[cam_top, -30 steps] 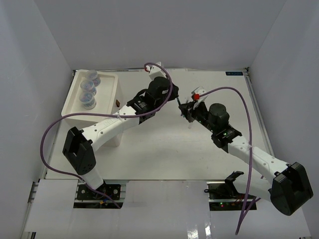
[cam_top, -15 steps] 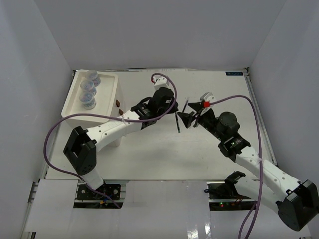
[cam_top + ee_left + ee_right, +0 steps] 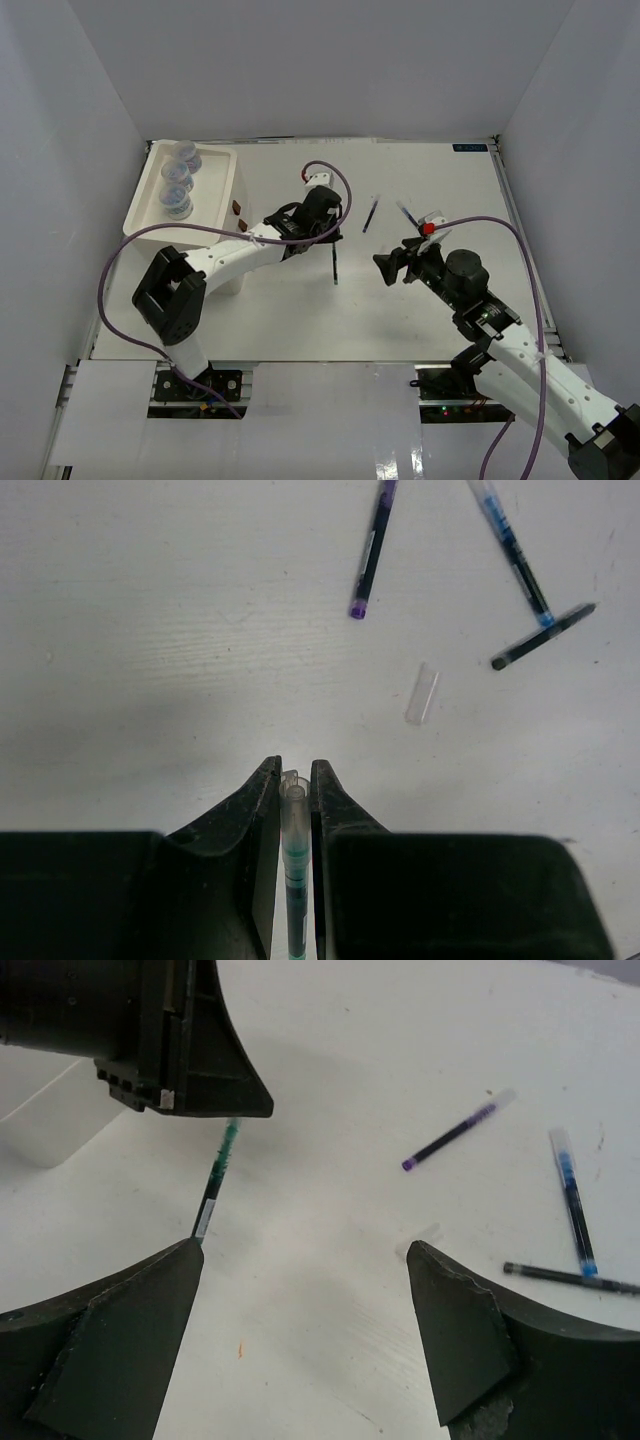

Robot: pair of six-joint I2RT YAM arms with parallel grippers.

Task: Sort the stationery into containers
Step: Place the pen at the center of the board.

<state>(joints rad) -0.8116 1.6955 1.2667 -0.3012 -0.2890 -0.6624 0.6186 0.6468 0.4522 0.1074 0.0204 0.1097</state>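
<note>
I should lower the green pen (image 3: 335, 265) about 9 cm to the table before my left gripper releases it: it hangs above the bare table.
My left gripper (image 3: 294, 768) is shut on a green pen (image 3: 293, 825) with a clear end. In the top view the green pen (image 3: 335, 265) hangs below the left gripper (image 3: 332, 238) near the table's middle. My right gripper (image 3: 303, 1252) stands open and holds nothing, a short way right of the pen (image 3: 214, 1186); from above the right gripper (image 3: 386, 267) points left. A purple-tipped dark pen (image 3: 370, 550), a blue pen (image 3: 510, 545), a thin dark pen (image 3: 543, 637) and a clear cap (image 3: 422, 693) lie on the table. The white box unit (image 3: 232, 190) holds three clear jars (image 3: 178, 182) in its top tray.
White walls close in the table on three sides. The box unit stands at the far left, with a brown knob (image 3: 236, 208) on its side facing the left arm. Purple cables loop over both arms.
The right gripper opened, let go of the green pen and drew back toward the near right. The left gripper, still shut on the pen, moved nearer and slightly left.
</note>
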